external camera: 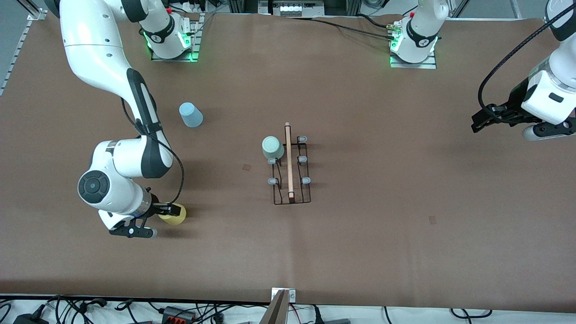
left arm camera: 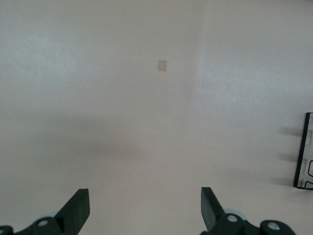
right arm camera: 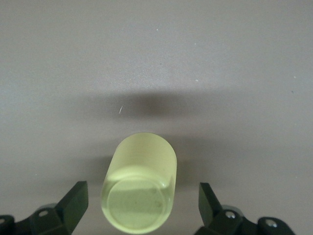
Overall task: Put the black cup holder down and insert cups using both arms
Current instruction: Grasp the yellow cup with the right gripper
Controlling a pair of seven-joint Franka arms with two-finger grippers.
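Observation:
Next, my right gripper grabs the yellow cup's round side to fit the yellow cup (external camera: 178,217) into the black cup holder.
The black cup holder (external camera: 291,171) with its wooden handle stands at the table's middle; its edge shows in the left wrist view (left arm camera: 305,152). A mint green cup (external camera: 272,147) sits upturned on one of its pegs, on the side toward the right arm. A light blue cup (external camera: 191,114) stands upside down on the table, farther from the front camera. My right gripper (external camera: 172,211) (right arm camera: 143,201) is open around the yellow cup (external camera: 178,217) (right arm camera: 139,188), with a gap on each side. The left gripper (external camera: 483,119) (left arm camera: 144,205) waits open and empty over the left arm's end of the table.
Two small tape marks lie on the brown table, one (external camera: 246,167) beside the holder and one (external camera: 432,219) (left arm camera: 162,65) toward the left arm's end. Cables run along the table's front edge (external camera: 135,299).

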